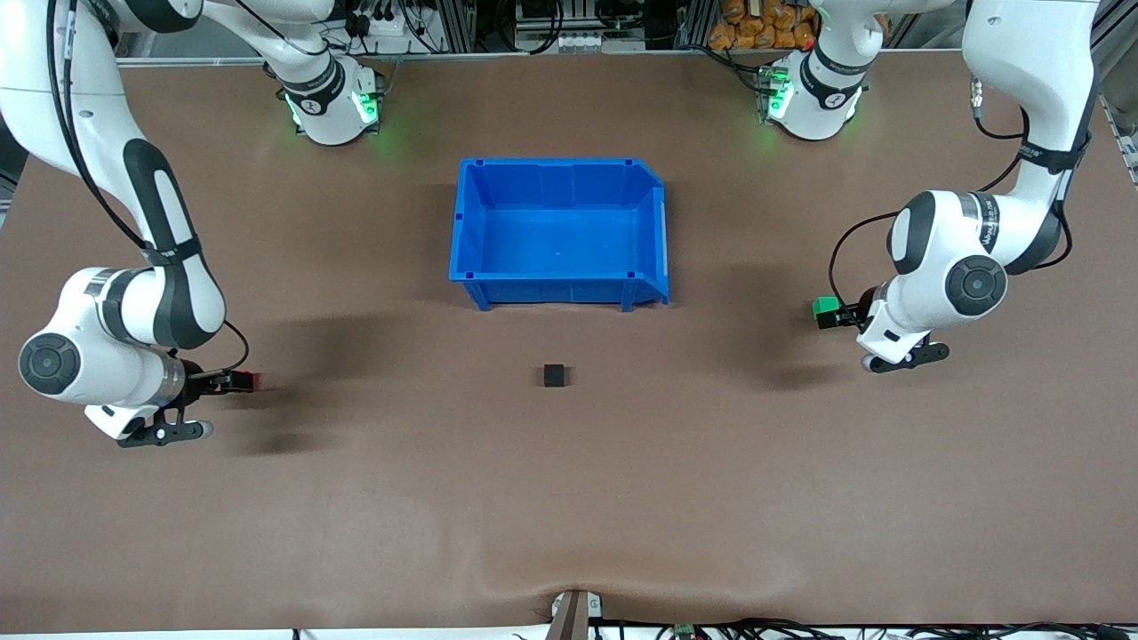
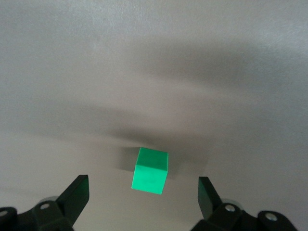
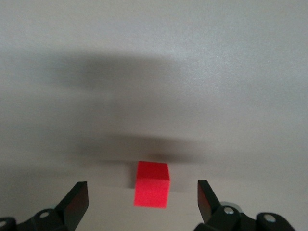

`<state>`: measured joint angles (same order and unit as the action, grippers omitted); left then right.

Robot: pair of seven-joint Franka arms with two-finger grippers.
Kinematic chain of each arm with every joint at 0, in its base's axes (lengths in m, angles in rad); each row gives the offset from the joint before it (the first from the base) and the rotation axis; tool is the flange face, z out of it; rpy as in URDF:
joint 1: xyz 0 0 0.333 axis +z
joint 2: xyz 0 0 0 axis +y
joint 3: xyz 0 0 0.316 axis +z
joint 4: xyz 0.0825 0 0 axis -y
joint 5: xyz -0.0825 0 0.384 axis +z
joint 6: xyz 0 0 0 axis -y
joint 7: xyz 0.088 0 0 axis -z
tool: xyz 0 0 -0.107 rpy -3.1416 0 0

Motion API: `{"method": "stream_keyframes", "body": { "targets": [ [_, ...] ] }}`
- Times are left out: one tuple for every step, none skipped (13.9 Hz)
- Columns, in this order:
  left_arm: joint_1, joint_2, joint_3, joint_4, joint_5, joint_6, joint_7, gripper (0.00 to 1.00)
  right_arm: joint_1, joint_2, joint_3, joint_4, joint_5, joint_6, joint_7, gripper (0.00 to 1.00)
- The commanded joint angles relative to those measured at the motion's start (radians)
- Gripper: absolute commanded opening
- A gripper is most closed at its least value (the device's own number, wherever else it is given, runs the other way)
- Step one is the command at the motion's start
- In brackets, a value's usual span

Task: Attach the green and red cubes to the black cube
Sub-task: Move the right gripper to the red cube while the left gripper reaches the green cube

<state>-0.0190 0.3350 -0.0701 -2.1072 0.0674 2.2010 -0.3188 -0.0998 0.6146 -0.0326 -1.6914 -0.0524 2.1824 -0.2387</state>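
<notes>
The red cube (image 1: 257, 382) should be attached to the black cube (image 1: 554, 375), so my right gripper next needs to grab the red cube by its opposite sides.
The black cube (image 1: 554, 375) sits alone on the brown table, nearer to the front camera than the blue bin. The green cube (image 1: 826, 308) lies toward the left arm's end of the table. My left gripper (image 1: 840, 315) is above it. In the left wrist view the gripper (image 2: 143, 188) is open, with the green cube (image 2: 150, 171) between its fingers and touching neither. The red cube (image 1: 257, 382) lies toward the right arm's end. My right gripper (image 1: 233, 383) is open above the red cube (image 3: 152, 190).
An empty blue bin (image 1: 560, 276) stands mid-table between the arm bases and the black cube. The brown table top (image 1: 569, 498) runs bare to its front edge, where a small mount (image 1: 573, 613) sticks up.
</notes>
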Motion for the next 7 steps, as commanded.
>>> {"method": "stream_keyframes", "body": {
  "targets": [
    [-0.004,0.03,-0.002,-0.005,-0.009,0.014,-0.016,1.0,-0.034,0.036,0.016,0.012,-0.009,0.017,-0.037,1.0],
    [-0.002,0.042,-0.002,-0.005,-0.008,0.025,-0.016,1.0,-0.034,0.042,0.016,0.01,-0.009,0.019,-0.037,1.0],
    [-0.002,0.052,-0.002,-0.007,-0.008,0.026,-0.016,1.0,-0.034,0.048,0.016,0.01,-0.009,0.023,-0.037,1.0],
    [-0.002,0.059,-0.002,-0.008,-0.008,0.026,-0.016,1.0,-0.034,0.051,0.016,0.012,-0.009,0.025,-0.036,1.0],
    [-0.006,0.065,-0.002,-0.01,-0.008,0.026,-0.016,1.0,-0.029,0.051,0.016,0.01,-0.004,0.023,-0.027,1.0],
    [-0.007,0.075,-0.002,-0.01,-0.008,0.026,-0.014,0.97,-0.029,0.053,0.016,0.006,-0.001,0.023,-0.022,1.0],
    [-0.007,0.082,-0.003,-0.01,-0.008,0.026,-0.006,0.96,-0.031,0.054,0.017,-0.002,0.0,0.025,-0.022,1.0]
  ]
}}
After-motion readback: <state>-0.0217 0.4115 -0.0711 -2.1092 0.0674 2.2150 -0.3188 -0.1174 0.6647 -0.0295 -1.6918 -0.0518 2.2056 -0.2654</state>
